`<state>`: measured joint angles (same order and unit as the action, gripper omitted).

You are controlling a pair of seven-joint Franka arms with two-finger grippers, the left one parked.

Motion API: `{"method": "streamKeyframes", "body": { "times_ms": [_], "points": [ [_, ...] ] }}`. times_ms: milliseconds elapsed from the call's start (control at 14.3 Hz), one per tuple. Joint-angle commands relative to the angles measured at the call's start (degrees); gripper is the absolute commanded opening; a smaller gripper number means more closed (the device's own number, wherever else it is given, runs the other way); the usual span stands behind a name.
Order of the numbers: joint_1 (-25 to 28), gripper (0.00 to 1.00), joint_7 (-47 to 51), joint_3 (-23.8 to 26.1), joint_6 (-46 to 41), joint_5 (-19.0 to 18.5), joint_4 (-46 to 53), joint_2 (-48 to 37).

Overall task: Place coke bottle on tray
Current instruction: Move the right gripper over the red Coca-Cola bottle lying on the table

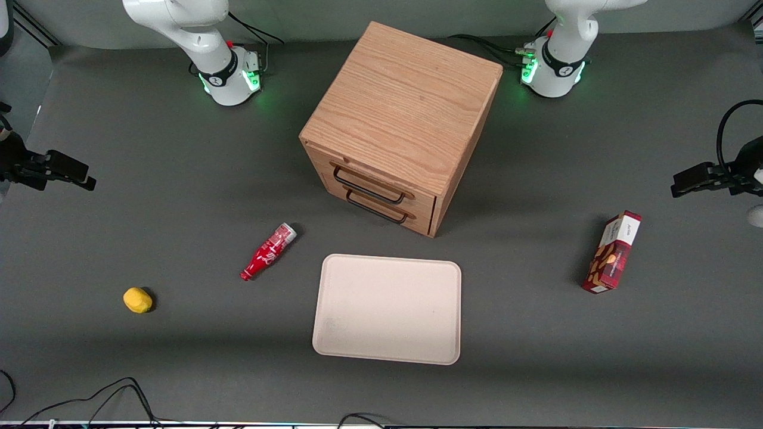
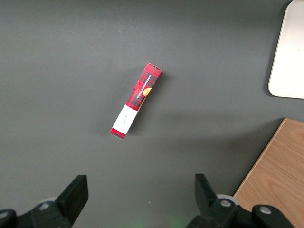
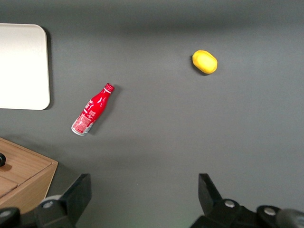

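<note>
The right gripper grabs the coke bottle by its labeled body (image 1: 273, 246) next, to place it on the tray (image 1: 387, 308).
The coke bottle (image 1: 268, 251) is small and red with white script. It lies on its side on the dark table beside the tray (image 1: 387, 308), toward the working arm's end, with its neck pointing nearer the front camera. The bottle (image 3: 92, 110) and a corner of the tray (image 3: 21, 66) also show in the right wrist view. The tray is pale beige-pink and bare. My right gripper (image 1: 86, 180) hovers high at the working arm's end of the table, well apart from the bottle. It (image 3: 142, 190) is open wide and empty.
A wooden two-drawer cabinet (image 1: 405, 119) stands just farther from the front camera than the tray. A yellow lemon (image 1: 137, 300) lies toward the working arm's end. A red snack box (image 1: 612, 252) lies toward the parked arm's end. Cables run along the table's front edge.
</note>
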<state>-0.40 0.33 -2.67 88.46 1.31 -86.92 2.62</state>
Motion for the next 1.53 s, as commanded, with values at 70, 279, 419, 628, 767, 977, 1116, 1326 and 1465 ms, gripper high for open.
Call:
{"method": "streamKeyframes", "body": {
  "times_ms": [70, 279, 419, 628, 767, 977, 1116, 1326, 1465],
  "points": [
    [0.49, 1.0, -0.15, -0.05, -1.71, -0.87, 1.93, 0.81],
    [0.49, 1.0, -0.68, -0.14, -1.71, -0.43, 2.29, 2.22],
    [0.49, 1.0, 1.94, -0.05, -1.8, 0.36, 1.67, 2.31],
    [0.49, 1.0, 13.26, 1.0, -1.02, 4.22, -0.17, 2.57],
    [0.49, 1.0, 21.34, 3.98, -0.49, 4.23, -0.61, 3.27],
    [0.49, 1.0, 34.87, 9.25, 3.88, 4.23, -6.12, 2.75],
    [0.49, 1.0, 43.05, 12.41, 8.46, 4.23, -11.05, 2.39],
    [0.49, 1.0, 50.28, 16.37, 17.32, 3.61, -18.43, 2.39],
    [0.49, 1.0, 53.36, 17.78, 24.18, 3.35, -23.01, 3.09]
  ]
}}
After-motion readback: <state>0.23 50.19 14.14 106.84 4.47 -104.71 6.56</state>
